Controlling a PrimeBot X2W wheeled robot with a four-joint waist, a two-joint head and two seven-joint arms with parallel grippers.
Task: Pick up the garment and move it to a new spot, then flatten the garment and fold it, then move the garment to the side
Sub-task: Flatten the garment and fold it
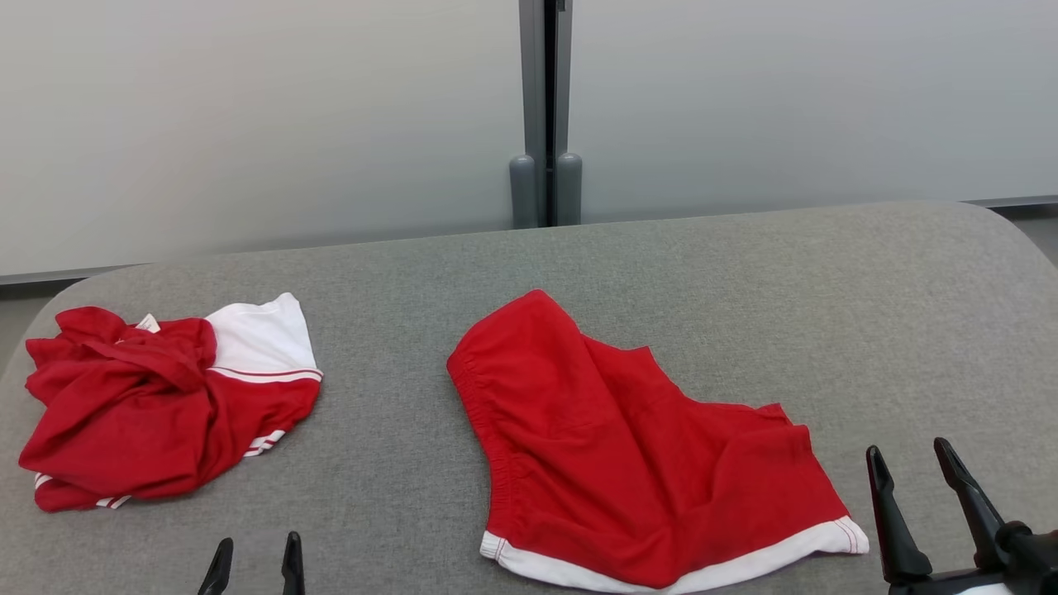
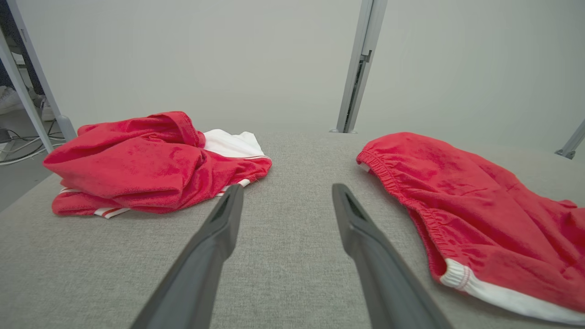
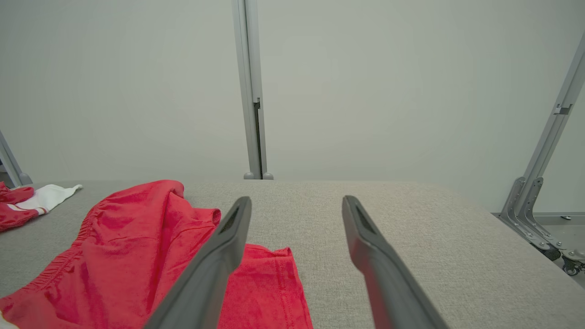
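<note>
The red cloth point(image 1: 585, 446) lies slack and its white hem corner point(image 1: 493, 545) stands up a little, so my left gripper should pinch the cloth by that corner next.
Red shorts point(image 1: 636, 446) with a white hem lie loosely spread in the middle of the grey table point(image 1: 661, 256), elastic waistband toward the left; they also lie at the right of the left wrist view as the shorts point(image 2: 480, 214) and at the lower left of the right wrist view as the shorts point(image 3: 137, 256). My left gripper point(image 1: 256, 549) is open at the near edge, left of the shorts and apart from them, holding nothing. My right gripper point(image 1: 909, 463) is open at the lower right, just beyond the shorts' right hem, empty.
A crumpled red and white garment point(image 1: 157, 397) sits at the table's left end, and it appears as the crumpled garment point(image 2: 151, 160) in the left wrist view. Pale panels with a grey post point(image 1: 545, 116) stand behind the table. The table's right corner is rounded.
</note>
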